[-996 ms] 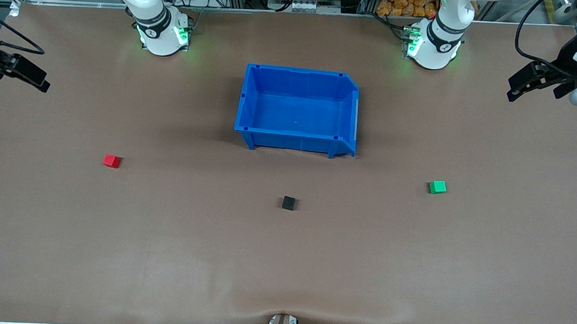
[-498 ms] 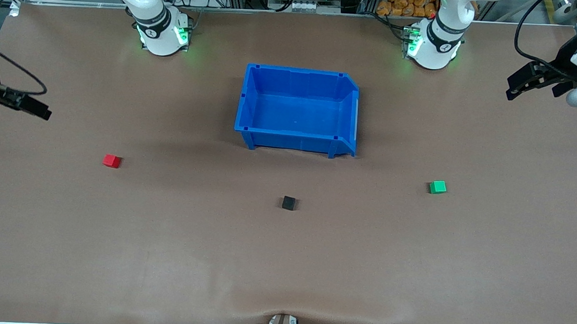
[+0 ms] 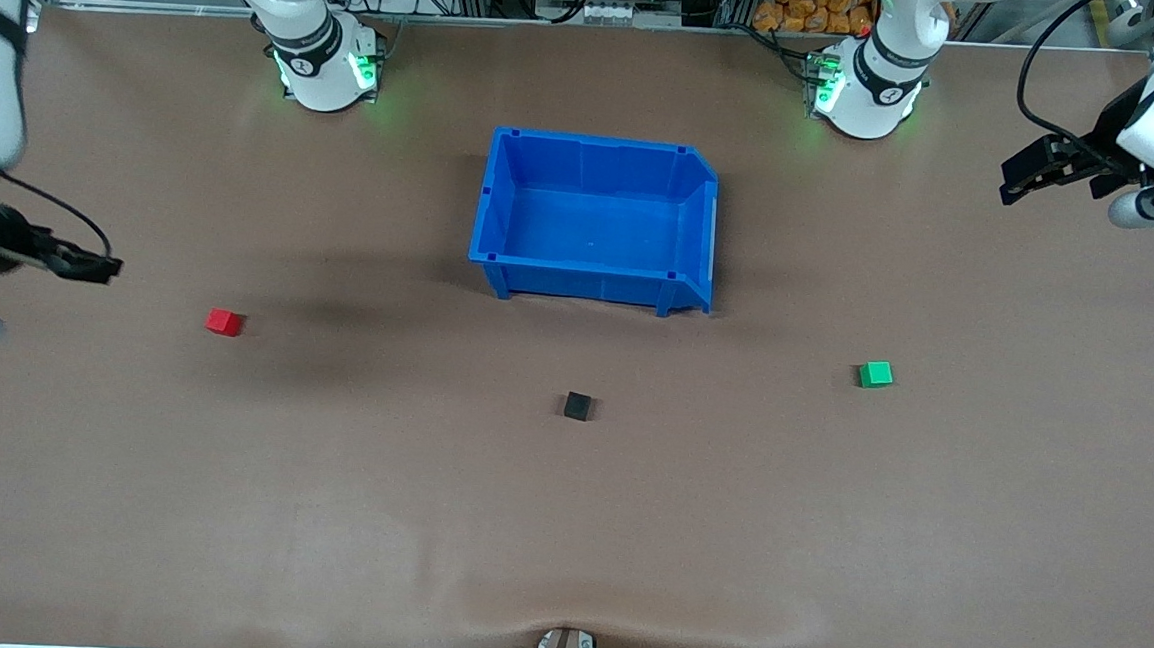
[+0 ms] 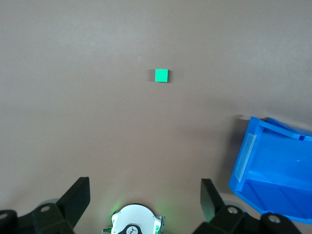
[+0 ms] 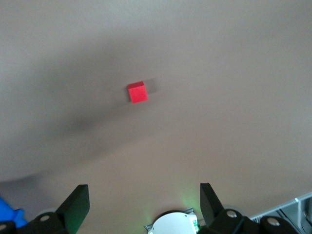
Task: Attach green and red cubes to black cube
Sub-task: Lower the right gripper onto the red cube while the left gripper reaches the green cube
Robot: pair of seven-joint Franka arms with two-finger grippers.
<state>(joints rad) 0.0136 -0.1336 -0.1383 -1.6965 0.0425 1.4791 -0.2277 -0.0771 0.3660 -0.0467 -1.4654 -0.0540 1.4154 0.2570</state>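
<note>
The red cube [image 3: 223, 321] has to be attached to the black cube [image 3: 578, 405], so my right gripper should next grab it by its opposite sides.
The red cube [image 3: 223, 321] rests on the table toward the right arm's end, and it also shows in the right wrist view as the red cube [image 5: 137, 91]. The green cube [image 3: 875, 373] lies toward the left arm's end; the left wrist view shows this green cube [image 4: 161, 75] too. Between them, nearer the front camera, is the black cube [image 3: 578, 405]. My right gripper [image 3: 100, 267] [image 5: 144, 201] hangs open and empty over bare table at its end, apart from the red cube. My left gripper [image 3: 1014, 182] [image 4: 145, 197] is open and empty, high over the table at its end.
A large blue bin [image 3: 590, 270] stands mid-table, farther from the front camera than the black cube; its wall [image 4: 246, 156] shows in the left wrist view. The arm bases [image 3: 322, 68] [image 3: 867, 91] stand along the back edge.
The right arm has swung down along its end of the table, bringing its gripper closer to the red cube. The left gripper has shifted slightly. The cubes have not moved.
</note>
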